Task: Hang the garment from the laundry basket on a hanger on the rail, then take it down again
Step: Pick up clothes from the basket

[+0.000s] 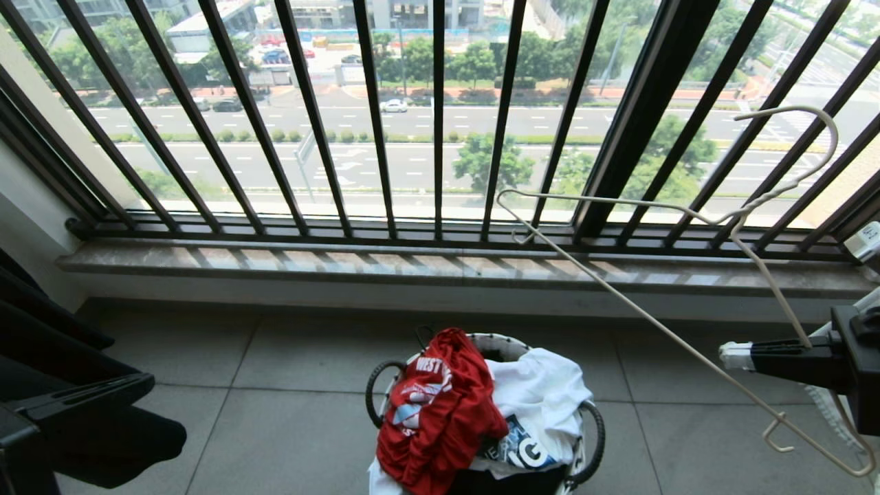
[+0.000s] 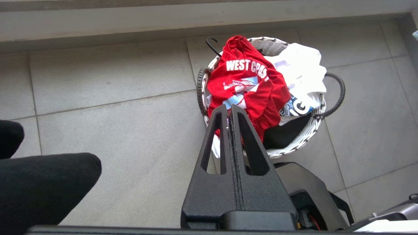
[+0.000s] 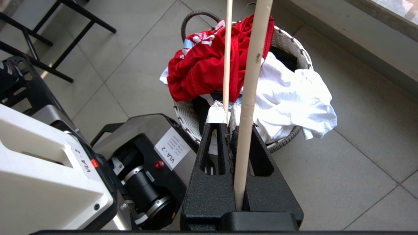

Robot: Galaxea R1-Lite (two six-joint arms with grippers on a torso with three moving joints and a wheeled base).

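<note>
The red garment needs to be hung on the wire hanger, so my left gripper will grab the garment by its collar next.
The red "WEST COAST" garment lies crumpled on top of the laundry basket on the tiled floor. At the right, my right gripper is shut on the pale wire hanger. It holds the hanger tilted in the air, hook uppermost, beside and above the basket. My left gripper is shut and empty. It hovers to the left of the basket and points toward the garment without touching it. The rail is out of view.
A white printed T-shirt shares the basket. The black barred window railing and stone sill close off the far side. Dark fabric lies near the left arm. My own base stands just on the near side of the basket.
</note>
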